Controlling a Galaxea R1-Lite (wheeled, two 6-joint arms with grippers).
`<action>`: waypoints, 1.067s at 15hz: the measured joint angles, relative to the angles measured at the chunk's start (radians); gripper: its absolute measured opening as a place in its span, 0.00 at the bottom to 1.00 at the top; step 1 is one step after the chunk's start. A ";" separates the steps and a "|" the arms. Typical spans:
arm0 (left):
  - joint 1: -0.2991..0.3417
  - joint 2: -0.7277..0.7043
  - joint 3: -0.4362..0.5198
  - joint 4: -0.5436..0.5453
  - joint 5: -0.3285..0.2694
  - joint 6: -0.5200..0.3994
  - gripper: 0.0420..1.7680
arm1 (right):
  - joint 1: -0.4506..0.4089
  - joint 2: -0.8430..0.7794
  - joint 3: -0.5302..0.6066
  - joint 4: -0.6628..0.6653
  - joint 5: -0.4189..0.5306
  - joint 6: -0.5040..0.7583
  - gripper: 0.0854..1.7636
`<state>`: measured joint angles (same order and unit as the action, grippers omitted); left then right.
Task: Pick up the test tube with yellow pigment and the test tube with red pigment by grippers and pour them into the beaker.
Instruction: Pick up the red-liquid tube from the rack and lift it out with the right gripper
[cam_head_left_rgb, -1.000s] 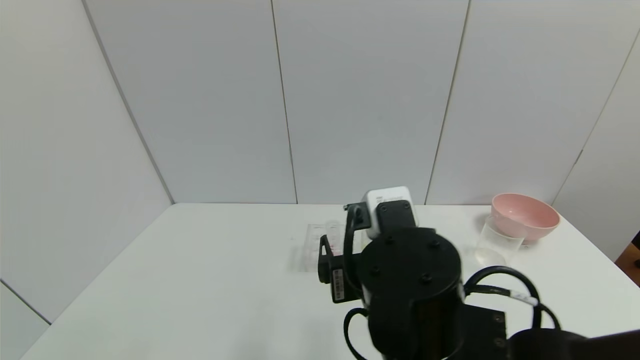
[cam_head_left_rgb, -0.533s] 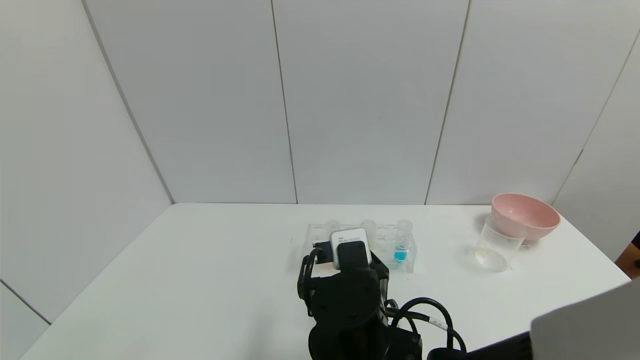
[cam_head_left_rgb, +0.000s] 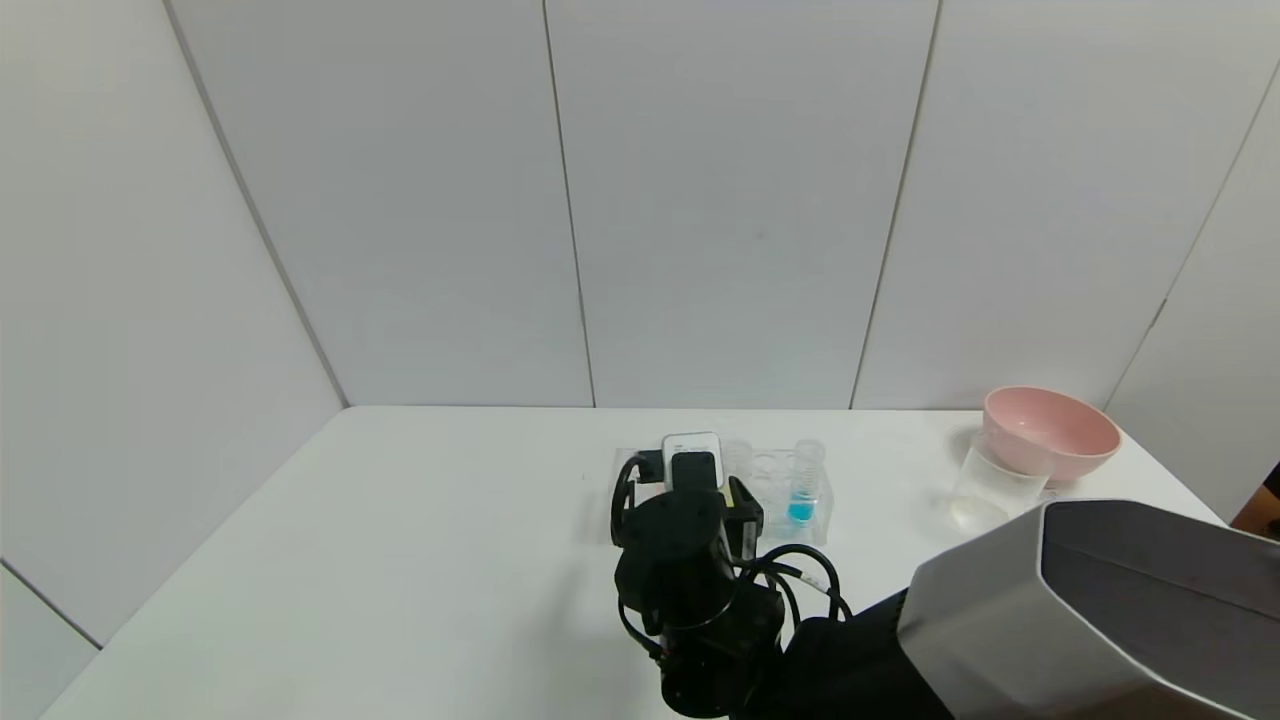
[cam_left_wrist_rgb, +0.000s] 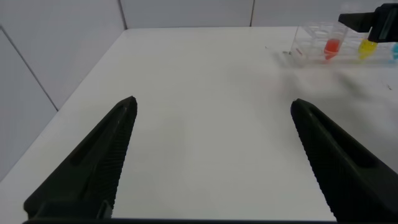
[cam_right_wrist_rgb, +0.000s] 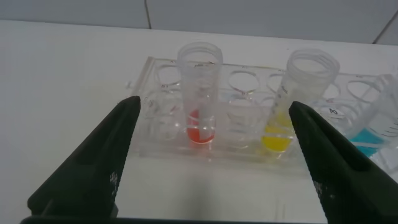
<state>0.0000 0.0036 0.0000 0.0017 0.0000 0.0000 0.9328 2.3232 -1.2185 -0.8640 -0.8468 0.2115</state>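
Note:
My right fingers would miss the red pigment tube (cam_right_wrist_rgb: 200, 93) now; they stop short and should move about 5 cm forward toward it and about 3 cm down before closing.
In the right wrist view the red pigment tube (cam_right_wrist_rgb: 200, 93) and the yellow pigment tube (cam_right_wrist_rgb: 300, 99) stand upright in a clear rack (cam_right_wrist_rgb: 155, 118). My right gripper (cam_right_wrist_rgb: 214, 106) is open just in front of the rack. Its jaws span the red tube, with the yellow one behind the right finger, and touch neither. In the head view that gripper (cam_head_left_rgb: 692, 478) hides the red tube, but the yellow tube's top shows. The clear beaker (cam_head_left_rgb: 990, 492) stands at the right, against the pink bowl. My left gripper (cam_left_wrist_rgb: 212, 104) is open and empty over bare table. From it the red tube (cam_left_wrist_rgb: 332, 46) and yellow tube (cam_left_wrist_rgb: 368, 48) show far off.
A tube with blue liquid (cam_head_left_rgb: 803, 487) stands at the rack's right end (cam_head_left_rgb: 822, 520). The pink bowl (cam_head_left_rgb: 1050, 432) sits at the far right back. My right arm's grey shell (cam_head_left_rgb: 1080, 610) fills the lower right. White walls close the table at the back and left.
My right arm has reached forward and down, away from the camera. Its gripper now sits at the left part of the rack. The blue tube has come into sight.

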 joint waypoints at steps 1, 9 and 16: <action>0.000 0.000 0.000 0.000 0.000 0.000 1.00 | -0.007 0.013 -0.022 0.004 0.025 0.000 0.97; 0.000 0.000 0.000 0.000 0.000 0.000 1.00 | -0.045 0.086 -0.112 0.008 0.080 -0.007 0.97; 0.000 0.000 0.000 0.000 0.000 0.000 1.00 | -0.072 0.129 -0.153 0.006 0.083 -0.044 0.97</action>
<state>0.0000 0.0032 0.0000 0.0017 0.0000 0.0000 0.8606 2.4521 -1.3715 -0.8579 -0.7643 0.1670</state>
